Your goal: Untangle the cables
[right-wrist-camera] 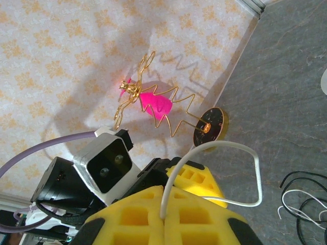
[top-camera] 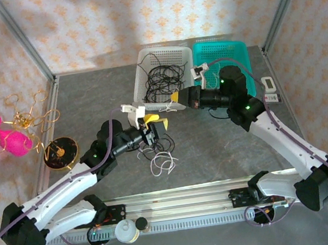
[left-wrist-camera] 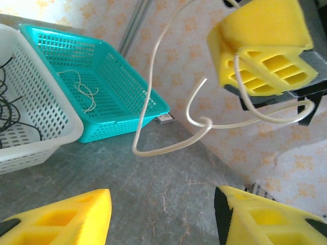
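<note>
I will next use my left gripper to grab the thin white cable near its loose end point(left-wrist-camera: 193, 95), so the right gripper, which holds the cable now, can let go and take a new hold.
My right gripper point(right-wrist-camera: 163, 194) is shut on the end of a thin white cable point(right-wrist-camera: 245, 149), which arcs out from its yellow pads. In the left wrist view that cable point(left-wrist-camera: 148, 102) hangs in a loose knotted loop below the right gripper point(left-wrist-camera: 265, 48). My left gripper point(left-wrist-camera: 163, 198) faces it from just in front, jaws open with only bare table between them. From above, the left gripper point(top-camera: 155, 123) and right gripper point(top-camera: 177, 98) sit close together mid-table. More cables, black point(top-camera: 150, 149) and white point(top-camera: 163, 162), lie loose below them.
A white basket point(top-camera: 143, 58) holds black cables point(top-camera: 161, 77). Next to it on the right, a teal basket point(top-camera: 239, 49) holds a white cable point(left-wrist-camera: 82, 92). A gold wire ornament point(top-camera: 21, 120) on a black disc point(top-camera: 61, 153) stands at the left. A white bottle point(top-camera: 125, 231) sits at the near rail.
</note>
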